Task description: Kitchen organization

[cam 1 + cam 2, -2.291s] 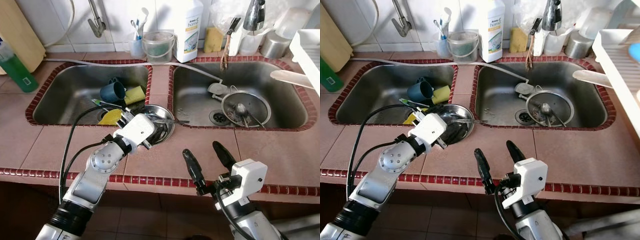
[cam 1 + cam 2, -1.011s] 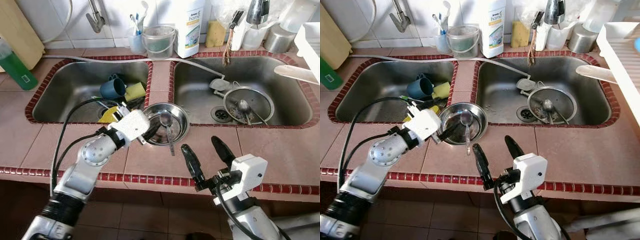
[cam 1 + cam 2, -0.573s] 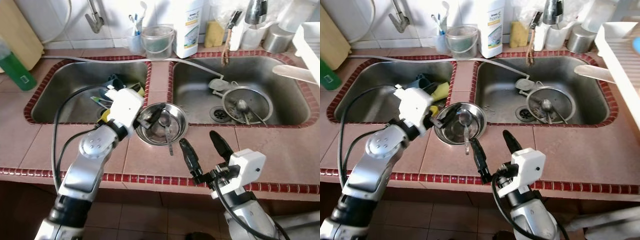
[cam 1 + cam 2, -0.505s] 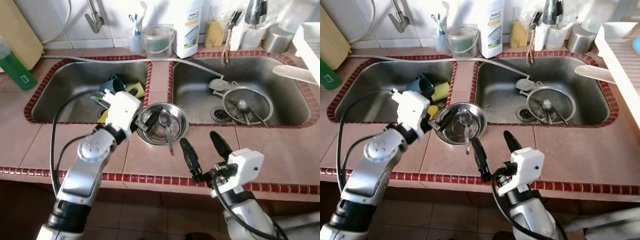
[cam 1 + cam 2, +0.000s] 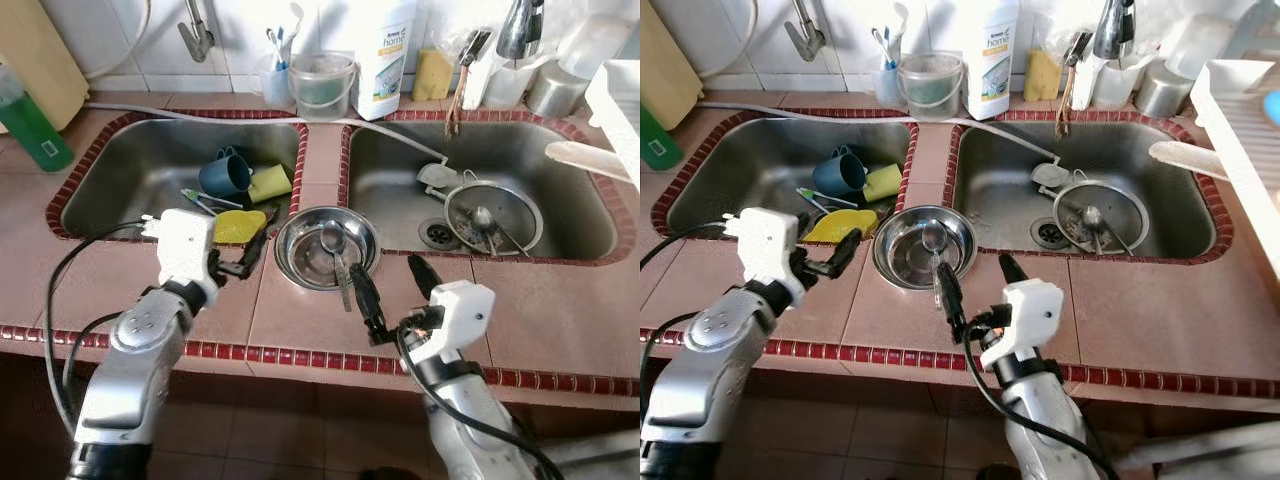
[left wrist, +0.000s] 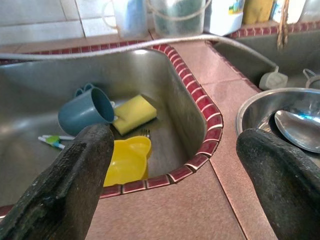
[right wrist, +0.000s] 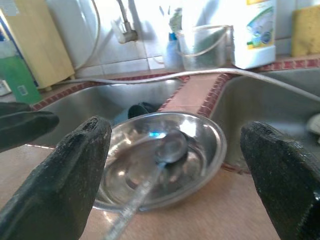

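I should grab the metal spoon next with my right gripper by its handle, which sticks past the bowl's rim, as the spoon's head is down inside the steel bowl.
A shiny steel bowl with a spoon in it rests on the tiled counter in front of the divider between the two sinks. My left gripper stands open and empty just left of the bowl, over the counter by the left sink's front corner. My right gripper is open and empty at the bowl's near right edge, one finger beside the spoon handle. The right wrist view has the bowl and spoon straight ahead between its fingers. In the left wrist view the bowl lies off to one side.
The left sink holds a blue mug, a yellow sponge and a yellow dish. A round strainer lies in the right sink. Bottles, cups and a detergent jug line the back ledge. A white rack stands far right.
My left gripper has let go of the bowl's rim and drawn back to the left. The bowl now sits still on the counter. My right gripper has come forward to the bowl.
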### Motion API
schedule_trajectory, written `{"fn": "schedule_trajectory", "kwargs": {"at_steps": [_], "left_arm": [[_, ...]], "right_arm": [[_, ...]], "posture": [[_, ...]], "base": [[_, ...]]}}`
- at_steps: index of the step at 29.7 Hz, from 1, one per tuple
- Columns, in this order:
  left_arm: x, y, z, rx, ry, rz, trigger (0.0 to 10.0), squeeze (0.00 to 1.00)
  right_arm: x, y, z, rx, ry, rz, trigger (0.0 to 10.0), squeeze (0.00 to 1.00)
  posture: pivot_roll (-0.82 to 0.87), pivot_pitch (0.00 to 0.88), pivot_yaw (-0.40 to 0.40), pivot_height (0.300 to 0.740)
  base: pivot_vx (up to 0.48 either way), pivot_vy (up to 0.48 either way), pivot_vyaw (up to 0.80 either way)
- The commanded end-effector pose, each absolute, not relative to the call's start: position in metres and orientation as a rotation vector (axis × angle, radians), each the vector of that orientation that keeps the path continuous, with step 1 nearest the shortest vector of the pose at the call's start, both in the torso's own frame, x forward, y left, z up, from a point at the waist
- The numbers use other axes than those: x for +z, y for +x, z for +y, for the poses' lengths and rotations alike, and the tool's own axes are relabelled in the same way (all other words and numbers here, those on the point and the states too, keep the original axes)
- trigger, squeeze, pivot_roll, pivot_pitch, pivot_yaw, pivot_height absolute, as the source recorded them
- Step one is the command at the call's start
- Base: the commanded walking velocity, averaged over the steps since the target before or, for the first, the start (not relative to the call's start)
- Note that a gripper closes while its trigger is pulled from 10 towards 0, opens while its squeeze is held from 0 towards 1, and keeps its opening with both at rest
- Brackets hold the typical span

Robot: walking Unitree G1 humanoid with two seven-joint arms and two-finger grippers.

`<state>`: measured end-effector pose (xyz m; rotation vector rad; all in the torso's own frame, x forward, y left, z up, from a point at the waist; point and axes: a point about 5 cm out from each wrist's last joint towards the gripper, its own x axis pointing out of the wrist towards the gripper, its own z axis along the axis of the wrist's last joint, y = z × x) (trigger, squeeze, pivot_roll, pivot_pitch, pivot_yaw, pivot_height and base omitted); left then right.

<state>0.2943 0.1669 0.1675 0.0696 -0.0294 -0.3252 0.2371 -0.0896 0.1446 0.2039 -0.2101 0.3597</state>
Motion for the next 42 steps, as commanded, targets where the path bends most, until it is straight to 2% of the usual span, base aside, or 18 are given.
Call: {"fn": "schedule_trajectory", "kwargs": {"at_steps": [1,5,12,21,37,42], "left_arm": [[0.173,0.291,0.166,-0.353,0.106,-0.061,10.0,0.0],[0.175,0.292,0.163,-0.358,0.112,-0.073,10.0,0.0],[0.173,0.292,0.155,-0.387,0.038,-0.062,10.0,0.0],[0.174,0.295,0.147,-0.426,0.027,-0.083,10.0,0.0],[0.175,0.297,0.143,-0.453,0.039,-0.098,10.0,0.0],[0.176,0.297,0.142,-0.453,0.064,-0.115,10.0,0.0]], "right_arm": [[0.143,0.239,-0.084,0.365,0.21,-0.204,10.0,0.0],[0.145,0.24,-0.077,0.402,0.211,-0.219,10.0,0.0],[0.146,0.241,-0.09,0.36,0.183,-0.251,10.0,0.0],[0.146,0.24,-0.094,0.344,0.171,-0.256,10.0,0.0],[0.146,0.239,-0.099,0.33,0.157,-0.261,10.0,0.0],[0.144,0.24,-0.1,0.309,0.139,-0.261,10.0,0.0]], "posture": [[-0.16,0.123,0.009,0.732],[-0.16,0.121,0.002,0.732],[-0.18,0.116,-0.001,0.732],[-0.2,0.106,0.003,0.732],[-0.21,0.11,0.005,0.732],[-0.21,0.111,0.007,0.732]], "base": [[0.0,0.0,0.0],[0.0,0.0,0.0],[0.0,0.0,0.0],[0.0,0.0,0.0],[0.0,0.418,0.0],[0.0,0.096,0.0]]}}
